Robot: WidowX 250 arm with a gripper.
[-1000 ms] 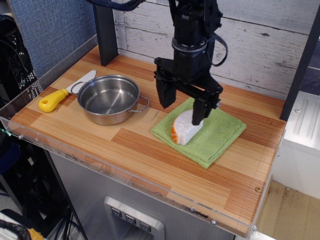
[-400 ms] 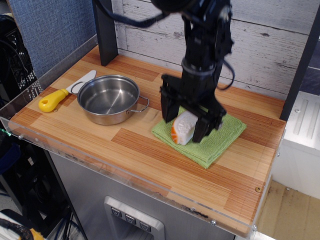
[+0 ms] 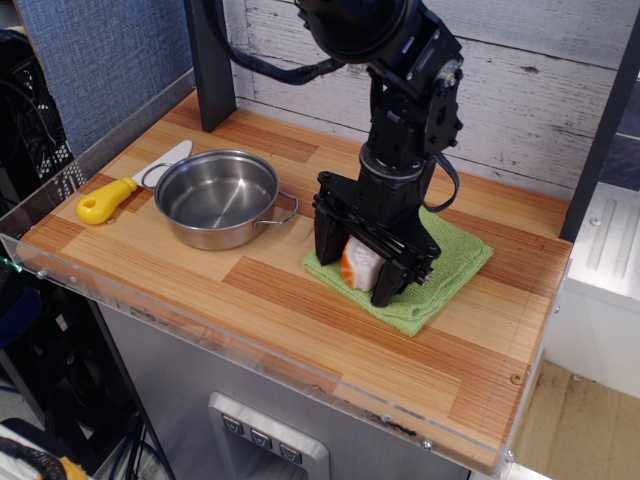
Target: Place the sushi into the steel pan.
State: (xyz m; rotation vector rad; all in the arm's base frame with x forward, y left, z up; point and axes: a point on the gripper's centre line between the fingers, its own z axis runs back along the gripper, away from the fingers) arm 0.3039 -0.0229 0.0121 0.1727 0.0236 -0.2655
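My gripper grabs the sushi by its orange and white ends next, to place the sushi into the steel pan.
The sushi, white with an orange end, lies on a green cloth right of centre on the wooden table. My gripper is lowered over it, jaws open. One finger stands to the left of the sushi and the other to its right, both down near the cloth. Most of the sushi is hidden between them. The steel pan stands empty to the left, about a hand's width from the cloth, with wire loop handles on its left and right sides.
A yellow-handled toy knife lies left of the pan near the table's left edge. A dark post stands at the back left. A clear plastic rim runs along the table's front edge. A wood-plank wall is behind.
My gripper has come down and slightly left, from above the sushi to straddling it at cloth level. The sushi, the pan and the knife have stayed in place.
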